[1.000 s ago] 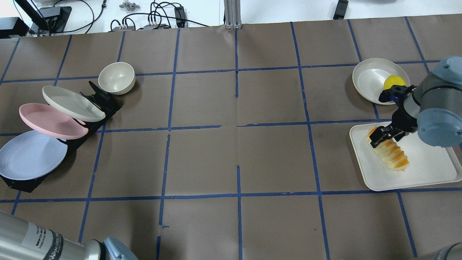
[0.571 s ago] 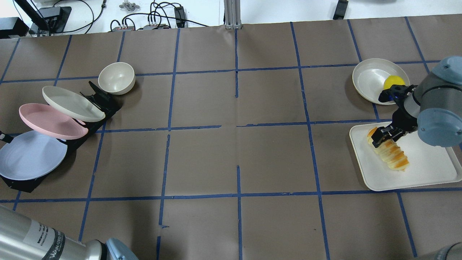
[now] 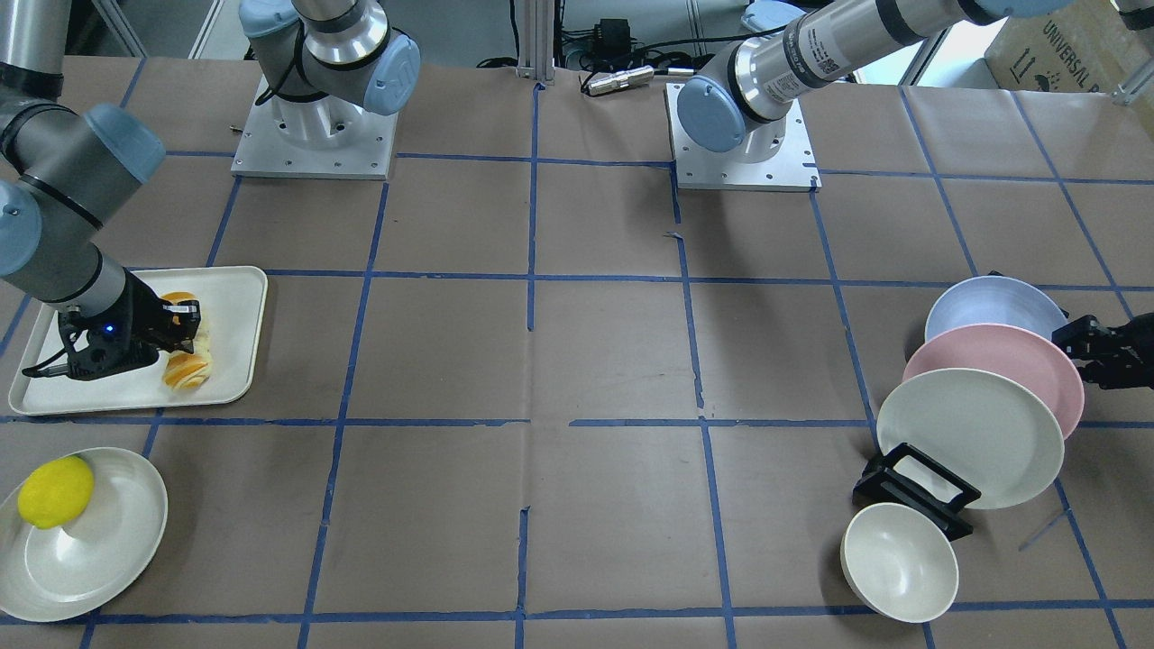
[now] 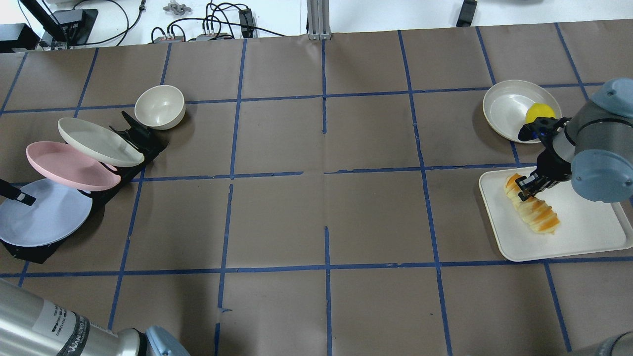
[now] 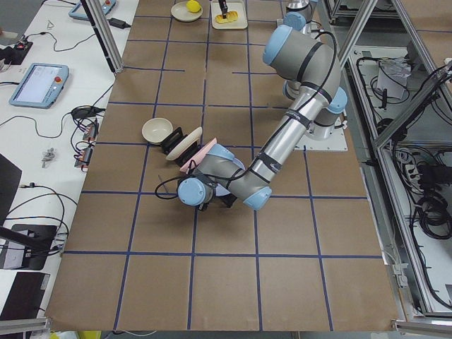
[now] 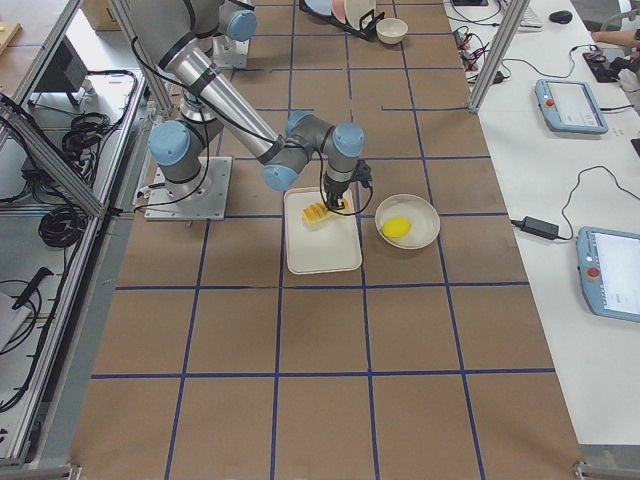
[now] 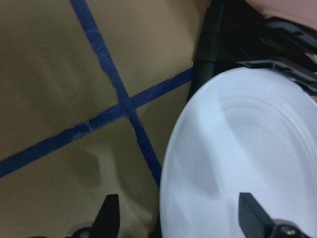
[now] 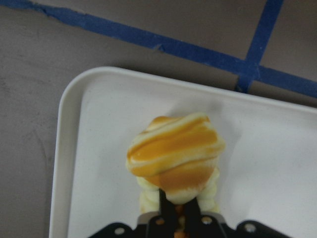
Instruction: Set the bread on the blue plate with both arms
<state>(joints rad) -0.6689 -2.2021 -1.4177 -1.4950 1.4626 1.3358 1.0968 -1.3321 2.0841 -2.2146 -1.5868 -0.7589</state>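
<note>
I need to pick up the blue plate next with my left gripper by its thin rim (image 7: 163, 198), because the plate is far too wide for the fingers across its flat side (image 7: 247, 158).
The bread (image 4: 536, 215) lies on a cream tray (image 4: 588, 232) at the right. It also shows in the right wrist view (image 8: 173, 153) and the front view (image 3: 187, 365). My right gripper (image 4: 525, 190) is shut on the bread's far end, its fingers pinching it close together (image 8: 179, 210). The blue plate (image 4: 44, 217) leans in the nearest slot of a black rack at the left. My left gripper (image 7: 181, 215) is open, one finger on each side of the blue plate's (image 7: 247, 163) rim. One of its fingers (image 4: 17, 196) shows over the plate's left edge.
A pink plate (image 4: 69, 165) and a cream plate (image 4: 99, 141) stand in the same rack (image 4: 136, 136) behind the blue one. A cream bowl (image 4: 159, 106) sits beyond the rack. A yellow lemon (image 4: 539, 111) rests on a cream plate (image 4: 504, 109) beyond the tray.
My left gripper has come in from the left edge over the blue plate's rim. My right gripper's jaws have narrowed onto the bread's far end.
</note>
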